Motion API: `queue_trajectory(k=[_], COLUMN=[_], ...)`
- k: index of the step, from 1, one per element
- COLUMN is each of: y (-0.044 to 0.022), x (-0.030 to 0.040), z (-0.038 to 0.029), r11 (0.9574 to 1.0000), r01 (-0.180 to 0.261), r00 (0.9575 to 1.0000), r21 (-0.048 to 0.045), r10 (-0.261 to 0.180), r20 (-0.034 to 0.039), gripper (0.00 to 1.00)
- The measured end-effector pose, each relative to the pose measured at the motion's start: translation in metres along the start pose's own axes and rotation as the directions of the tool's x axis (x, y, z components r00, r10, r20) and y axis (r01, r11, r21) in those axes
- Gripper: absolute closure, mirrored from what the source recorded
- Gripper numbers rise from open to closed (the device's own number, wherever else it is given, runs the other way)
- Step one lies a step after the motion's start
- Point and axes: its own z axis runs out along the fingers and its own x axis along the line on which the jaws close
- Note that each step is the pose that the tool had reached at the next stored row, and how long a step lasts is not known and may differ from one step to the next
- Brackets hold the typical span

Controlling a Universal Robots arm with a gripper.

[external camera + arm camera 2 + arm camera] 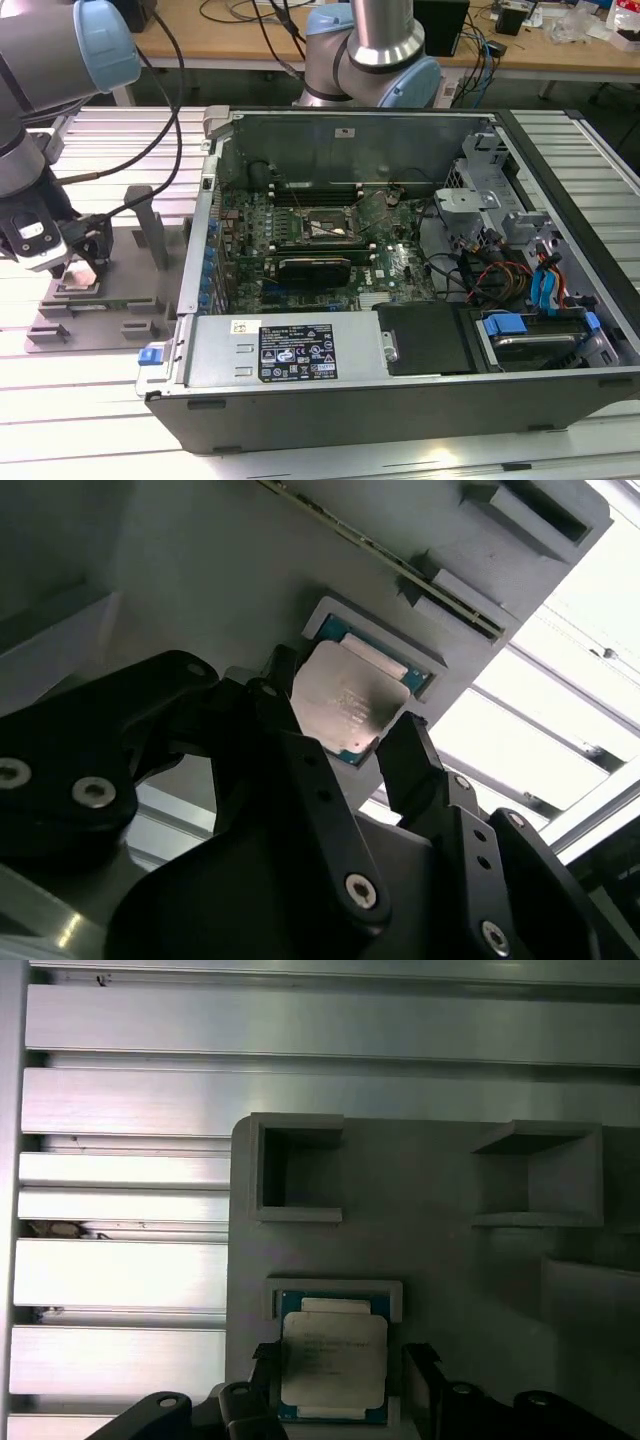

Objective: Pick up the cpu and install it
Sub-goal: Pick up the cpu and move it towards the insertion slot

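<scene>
Next, my gripper will grab the cpu by its open side edges to pick it up, because the sides of the plate's hollow sit tight against the cpu (333,1358) at its ends.
The cpu (333,1358) is a flat silver-topped chip on a green board, lying in a square recess of the grey fixture plate (450,1280). In both wrist views my gripper (340,1365) hangs just over it, one black finger (285,705) on each side of the chip and close to its edges; a thin gap shows at one side. The gripper is open. In the exterior view the gripper (75,265) is at the far left, over the plate (100,325). The dark socket (325,225) sits on the motherboard inside the open computer case (400,250).
The fixture plate carries raised hollow blocks (297,1168) and an upright post (150,225). It rests on a ribbed aluminium table (120,1280). The case's metal side wall (200,260) stands between plate and motherboard. Cables (490,270) and a drive bay (540,330) fill the case's right side.
</scene>
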Motion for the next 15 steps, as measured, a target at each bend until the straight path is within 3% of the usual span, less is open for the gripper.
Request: queue_trajectory(k=[15], y=[0.0010], x=[0.0013], z=[0.0062], r11=[1.0000], r01=[0.007], r00=[1.0000], r21=[0.0014], r10=[-0.007], r20=[-0.0002], gripper=[0.40])
